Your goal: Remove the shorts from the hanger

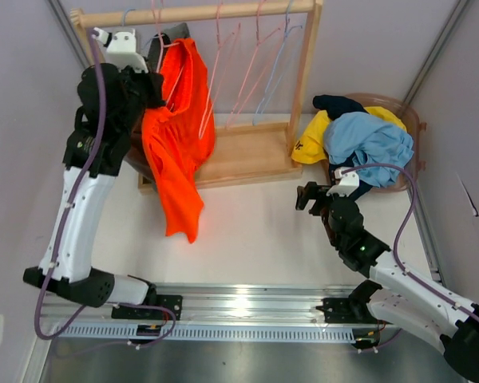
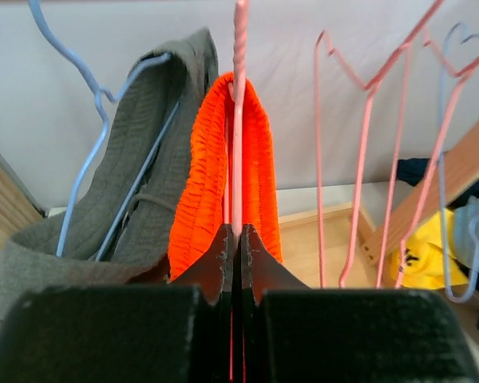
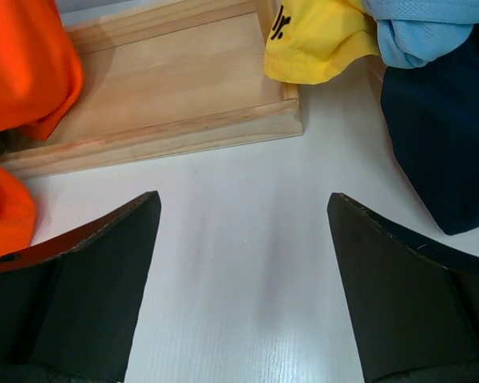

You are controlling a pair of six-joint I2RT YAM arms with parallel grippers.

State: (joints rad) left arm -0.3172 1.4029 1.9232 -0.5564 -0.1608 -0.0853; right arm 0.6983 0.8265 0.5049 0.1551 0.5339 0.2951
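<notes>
My right gripper grabs the orange shorts [image 1: 180, 136] by the waistband end opposite my left gripper next, to pull them off the hanger.
The bright orange shorts [image 1: 180, 136] hang from a pink hanger [image 2: 239, 96] on the wooden rack, their lower end trailing onto the table. My left gripper [image 2: 238, 235] is shut on that hanger's wire just below the orange waistband [image 2: 215, 175]. The grey shorts [image 2: 136, 175] hang on a blue hanger [image 2: 84, 136] just left of it. The yellow shorts [image 1: 311, 136], light blue shorts [image 1: 367, 140] and dark navy shorts [image 1: 337, 104] lie in a basket [image 1: 411, 120] at the right. My right gripper [image 3: 243, 215] is open and empty, low over the table in front of the rack.
The rack's wooden rail [image 1: 215, 12] carries several empty pink and blue hangers [image 2: 359, 159] right of the orange shorts. Its wooden base [image 3: 168, 88] lies ahead of the right gripper. Grey walls close in on both sides.
</notes>
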